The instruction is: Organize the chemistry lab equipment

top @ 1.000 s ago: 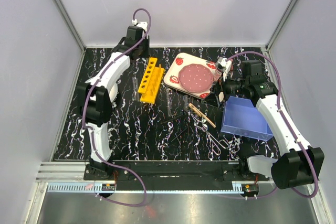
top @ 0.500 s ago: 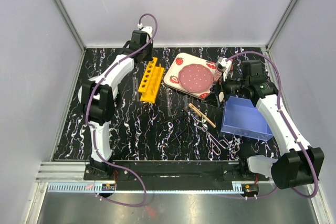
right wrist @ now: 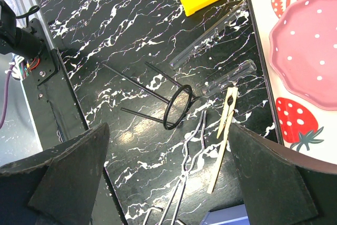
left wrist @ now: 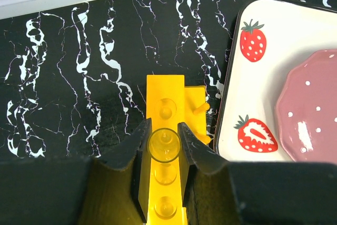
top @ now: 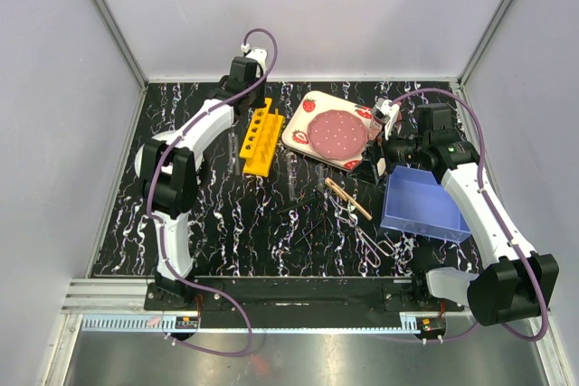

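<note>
The clear glass tube (left wrist: 164,144) stands upright, end-on in line with the rack's holes, so the tube would drop in. It is time for my left gripper to open.
My left gripper (left wrist: 164,146) is shut on a clear glass tube (left wrist: 164,144), held upright and seen end-on. It hangs over a hole near the far end of the yellow holed rack (left wrist: 165,183). In the top view this gripper (top: 248,101) is at the rack's (top: 257,140) far end. My right gripper (right wrist: 174,183) is open and empty above the table. Below it lie silvery forceps (right wrist: 187,172), a tan wooden clamp (right wrist: 224,125), a black ring with thin rods (right wrist: 178,106) and two loose glass tubes (right wrist: 210,38).
A strawberry-print tray (top: 304,126) with a pink dotted plate (top: 339,133) lies right of the rack. A blue box (top: 421,203) stands under my right arm. The clamp (top: 348,198) and forceps (top: 366,237) lie at mid-table.
My left arm has swung right and toward the rack's far end, carrying the tube over it. The right arm has not moved.
</note>
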Available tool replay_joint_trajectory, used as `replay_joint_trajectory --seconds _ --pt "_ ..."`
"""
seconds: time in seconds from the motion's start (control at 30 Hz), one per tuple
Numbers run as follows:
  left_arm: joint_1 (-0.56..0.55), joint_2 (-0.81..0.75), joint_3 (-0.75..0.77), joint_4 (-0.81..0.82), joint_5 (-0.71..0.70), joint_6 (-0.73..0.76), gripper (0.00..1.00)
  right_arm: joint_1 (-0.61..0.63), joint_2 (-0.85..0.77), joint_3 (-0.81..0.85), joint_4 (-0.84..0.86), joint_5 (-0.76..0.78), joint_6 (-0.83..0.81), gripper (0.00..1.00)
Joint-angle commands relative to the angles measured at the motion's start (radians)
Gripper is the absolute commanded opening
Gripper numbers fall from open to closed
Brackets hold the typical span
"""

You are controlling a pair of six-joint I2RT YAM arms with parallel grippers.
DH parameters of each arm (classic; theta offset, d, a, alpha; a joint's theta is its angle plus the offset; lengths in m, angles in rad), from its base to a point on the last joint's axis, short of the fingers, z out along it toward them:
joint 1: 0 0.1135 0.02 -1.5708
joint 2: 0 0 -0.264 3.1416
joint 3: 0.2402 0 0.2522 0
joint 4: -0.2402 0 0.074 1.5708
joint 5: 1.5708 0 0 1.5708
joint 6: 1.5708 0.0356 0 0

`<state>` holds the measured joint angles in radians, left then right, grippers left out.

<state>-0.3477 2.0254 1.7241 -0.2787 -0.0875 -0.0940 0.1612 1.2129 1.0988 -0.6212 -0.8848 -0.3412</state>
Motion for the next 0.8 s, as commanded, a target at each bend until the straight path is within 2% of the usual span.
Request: replay_joint_trajectory --seconds 0.0,0.17,0.27,0.3,0.6,0.77 --pt "-0.004 -0.024 -0.029 -0.027 -0.001 -0.006 0.17 -0.005 -0.003 -0.001 0.028 -0.036 0.004 1.0" --pt "-0.004 -0.033 -0.041 -0.014 0.003 -0.019 0.22 -0.006 -0.003 0.003 0.028 -0.037 0.005 1.0" --pt "-0.004 -0.047 -0.055 -0.005 -0.014 -0.027 0.32 -0.005 -0.001 0.004 0.028 -0.04 0.005 1.0" --pt "-0.004 -0.054 -0.055 -0.007 -0.015 -0.032 0.39 -0.006 -0.001 0.004 0.028 -0.04 0.007 0.99" --pt "0.001 -0.154 -0.031 -0.019 -0.032 -0.061 0.66 -0.005 -0.001 0.007 0.017 -0.043 0.001 1.0" --pt "0.015 -0.264 -0.061 -0.011 -0.026 -0.07 0.87 -0.005 -0.004 0.006 0.011 -0.037 -0.007 1.0"
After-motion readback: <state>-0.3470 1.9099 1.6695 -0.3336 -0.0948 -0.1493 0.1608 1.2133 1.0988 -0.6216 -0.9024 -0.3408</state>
